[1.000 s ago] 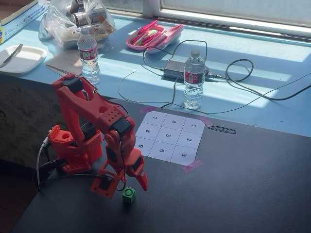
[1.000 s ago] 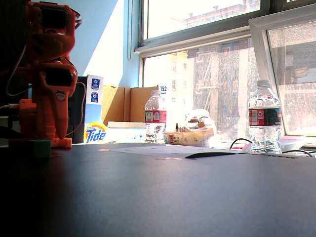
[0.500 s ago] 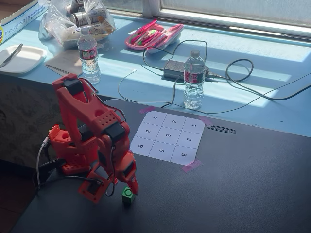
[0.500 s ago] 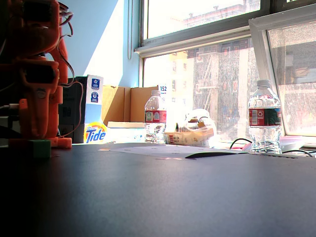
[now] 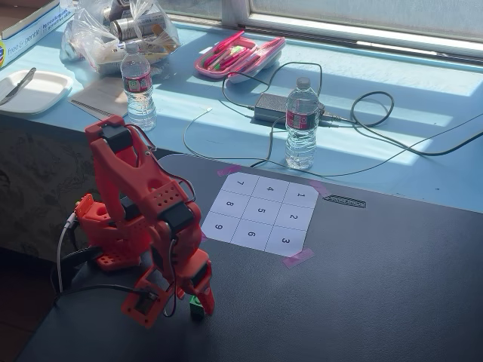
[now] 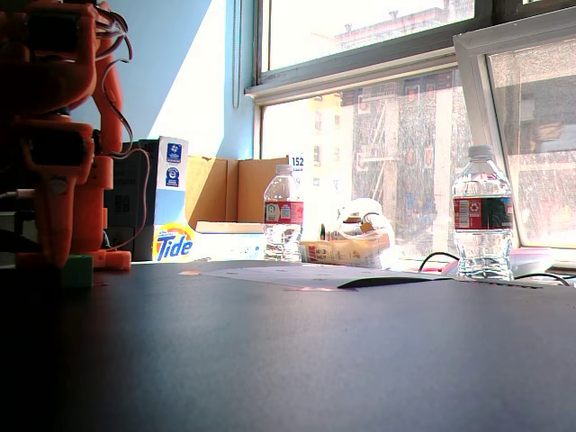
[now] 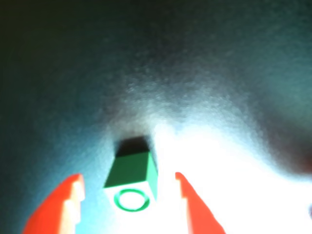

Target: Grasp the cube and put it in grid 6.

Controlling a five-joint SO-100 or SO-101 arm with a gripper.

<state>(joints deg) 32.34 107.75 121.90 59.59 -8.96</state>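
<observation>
The green cube (image 5: 196, 306) should go in grid 6, so I should next grab it with my gripper by its opposite sides.
The green cube (image 7: 132, 182) with a round ring on its top face sits on the dark table between my two red fingers, with a gap on each side. My gripper (image 7: 127, 181) is open around it, low over the table. In a fixed view the cube (image 5: 196, 306) shows at the gripper's tip (image 5: 198, 302), near the table's front left. In another fixed view the cube (image 6: 76, 270) stands at the far left under the orange arm. Grid 6 (image 5: 251, 234) is in the bottom row of the white numbered sheet, empty, to the right of and behind the cube.
Two water bottles (image 5: 301, 124) (image 5: 138, 86) stand behind the sheet on the blue surface, with a power brick and cables (image 5: 273, 108), a pink case (image 5: 239, 55) and a white plate (image 5: 30, 90). The arm's base (image 5: 106, 241) is left of the sheet.
</observation>
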